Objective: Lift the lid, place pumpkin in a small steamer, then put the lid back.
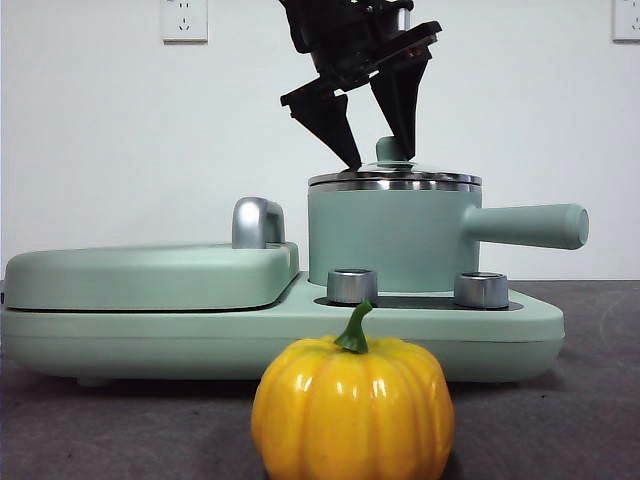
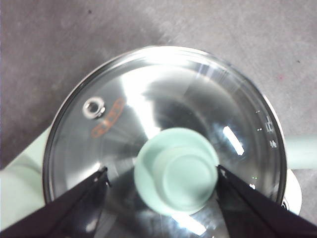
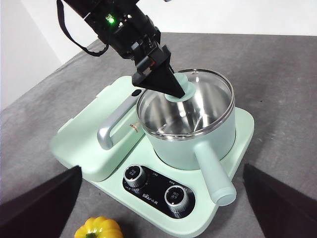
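The lid needs to come off the small steamer (image 1: 385, 240). My left gripper will grab it by its mint knob (image 1: 391, 148) next.
The lid (image 1: 395, 179), glass with a silver rim, sits on the small steamer (image 1: 385, 240), a mint-green pot whose long handle (image 1: 525, 225) points right. My left gripper (image 1: 381, 160) hangs just over the lid. It is open, with one jaw on either side of the mint knob (image 2: 177, 170) and a gap on at least one side. The pumpkin (image 1: 352, 410), yellow-orange with a green stem, stands on the table in front of the appliance. My right gripper (image 3: 162, 167) is open and empty, high above the near side, looking down on the steamer (image 3: 188, 148) and pumpkin (image 3: 98, 229).
The steamer stands on a wide mint-green appliance base (image 1: 520, 335) with two silver knobs (image 1: 352, 286) (image 1: 481, 290). A flat rectangular cover (image 1: 150, 275) with a chrome handle (image 1: 257, 222) fills its left half. Grey tabletop lies around it, and a white wall stands behind.
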